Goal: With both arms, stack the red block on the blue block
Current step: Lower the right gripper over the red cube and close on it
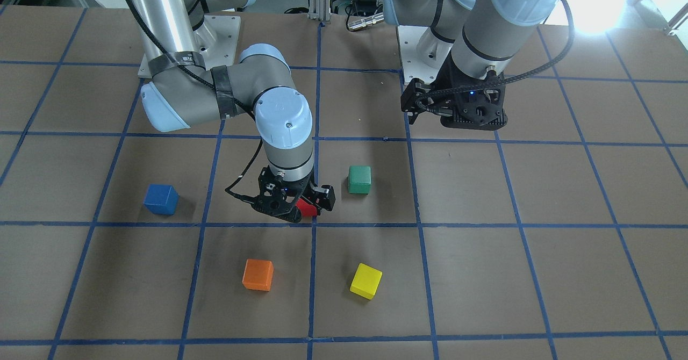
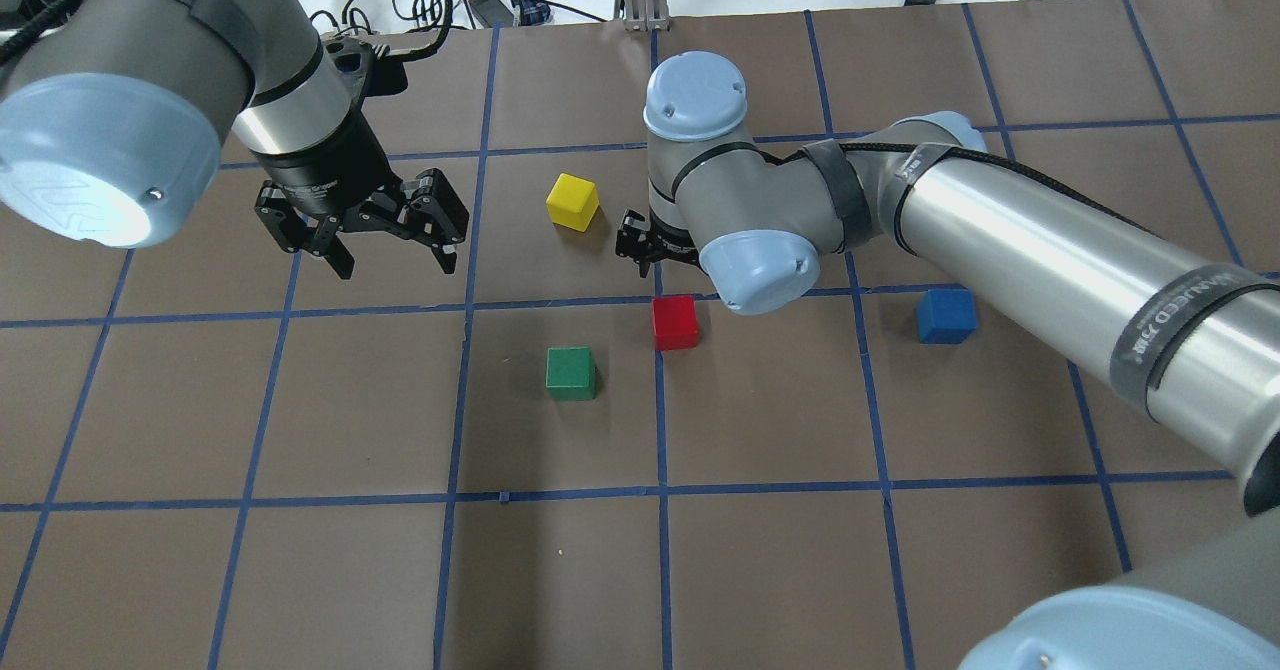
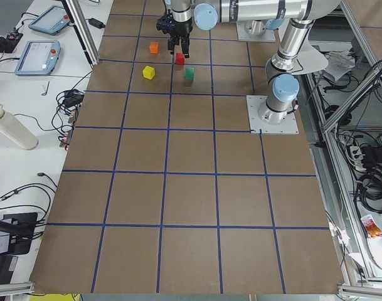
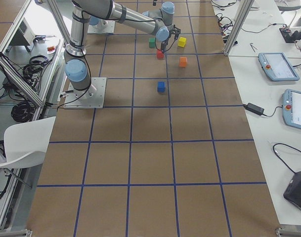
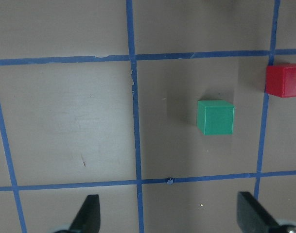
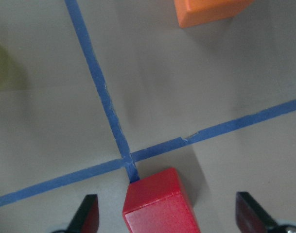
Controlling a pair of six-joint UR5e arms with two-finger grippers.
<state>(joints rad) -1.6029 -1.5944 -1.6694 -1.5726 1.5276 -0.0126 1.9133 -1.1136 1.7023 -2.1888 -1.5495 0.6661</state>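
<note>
My right gripper's fingers hover above the red block's top (image 1: 306,209) (image 6: 163,216), so it is too early to close. The gripper moves down first.
The red block (image 1: 307,207) rests on the brown table by a blue tape crossing; it also shows in the overhead view (image 2: 675,322). My right gripper (image 1: 298,210) is open and hangs low over it. In the right wrist view the red block (image 6: 160,213) lies between the two fingers (image 6: 88,216), with a gap on each side. The blue block (image 1: 160,199) stands alone about one grid cell away, and shows in the overhead view (image 2: 946,315). My left gripper (image 2: 390,255) is open and empty, held above the table far from both blocks.
A green block (image 1: 359,180) stands close beside the red one. A yellow block (image 1: 366,280) and an orange block (image 1: 257,274) lie further out from the robot. The right arm's wrist (image 2: 760,250) hangs over the table's middle. Both arm bases are at the table's robot side.
</note>
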